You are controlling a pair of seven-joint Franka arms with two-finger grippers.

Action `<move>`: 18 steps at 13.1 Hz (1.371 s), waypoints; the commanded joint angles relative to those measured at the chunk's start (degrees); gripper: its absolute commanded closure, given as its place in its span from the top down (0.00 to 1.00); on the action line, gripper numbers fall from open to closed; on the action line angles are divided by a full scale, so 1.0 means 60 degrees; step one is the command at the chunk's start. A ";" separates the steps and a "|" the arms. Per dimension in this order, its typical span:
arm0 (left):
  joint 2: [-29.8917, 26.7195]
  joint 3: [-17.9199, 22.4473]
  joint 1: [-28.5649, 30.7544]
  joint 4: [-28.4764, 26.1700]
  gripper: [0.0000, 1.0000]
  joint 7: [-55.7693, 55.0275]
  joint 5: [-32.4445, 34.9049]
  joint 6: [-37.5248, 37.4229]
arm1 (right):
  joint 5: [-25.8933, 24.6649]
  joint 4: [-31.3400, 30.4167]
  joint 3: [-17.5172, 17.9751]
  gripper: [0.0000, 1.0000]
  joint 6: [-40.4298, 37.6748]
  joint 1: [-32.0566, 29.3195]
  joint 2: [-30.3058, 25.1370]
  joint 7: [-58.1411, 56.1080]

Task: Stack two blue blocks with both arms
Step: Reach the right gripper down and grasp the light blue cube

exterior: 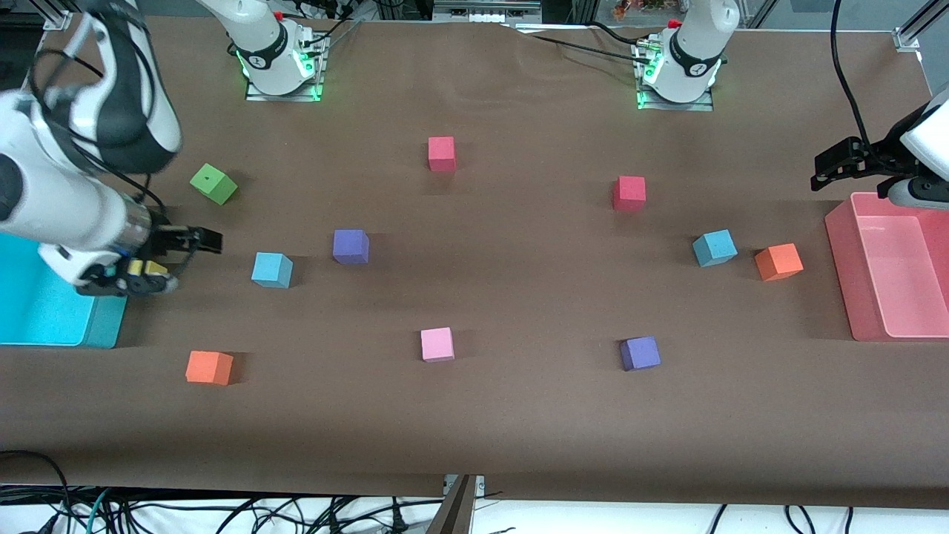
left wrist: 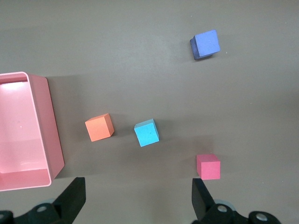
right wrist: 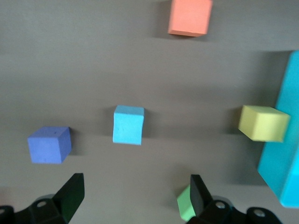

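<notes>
I should next grab the light blue block by its opposite sides with my right gripper, so the two blue blocks can be stacked.
One blue block [exterior: 272, 269] lies toward the right arm's end of the table. It also shows in the right wrist view [right wrist: 128, 124]. The other blue block [exterior: 715, 247] lies toward the left arm's end, beside an orange cube [exterior: 778, 261]. It also shows in the left wrist view [left wrist: 147, 132]. My right gripper [exterior: 199, 240] is open and empty, up over the table between the cyan bin and the first blue block; the right wrist view [right wrist: 135, 198] shows its jaws wide apart. My left gripper [exterior: 838, 165] is open and empty [left wrist: 138, 200], up over the table by the pink bin's end.
A cyan bin [exterior: 37, 311] and a pink bin [exterior: 841, 259] stand at the table's two ends. A yellow cube [right wrist: 263, 123] lies by the cyan bin, partly under the right gripper. Green [exterior: 213, 183], purple [exterior: 351, 246], orange [exterior: 209, 367], pink [exterior: 437, 344], red [exterior: 629, 193] and other cubes lie scattered.
</notes>
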 commanded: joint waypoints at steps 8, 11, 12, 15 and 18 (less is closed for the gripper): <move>0.0049 -0.0017 0.0038 0.0250 1.00 0.0183 0.0170 -0.0213 | -0.0028 -0.2418 -0.0018 1.00 0.3780 0.0542 0.0720 0.1524; 0.0063 -0.0017 0.0038 0.0221 1.00 0.0183 0.0170 -0.0213 | -0.0028 -0.3326 -0.0047 1.00 0.5024 0.0527 0.0720 0.1510; 0.0063 -0.0017 0.0038 0.0221 1.00 0.0183 0.0170 -0.0213 | -0.0028 -0.3561 -0.0062 1.00 0.5333 0.0498 0.0735 0.1495; 0.0063 -0.0017 0.0038 0.0221 1.00 0.0183 0.0170 -0.0213 | -0.0028 -0.3754 -0.0062 1.00 0.5804 0.0483 0.0953 0.1451; 0.0063 -0.0017 0.0038 0.0191 1.00 0.0183 0.0170 -0.0213 | -0.0028 -0.3798 -0.0062 1.00 0.5922 0.0439 0.1158 0.1436</move>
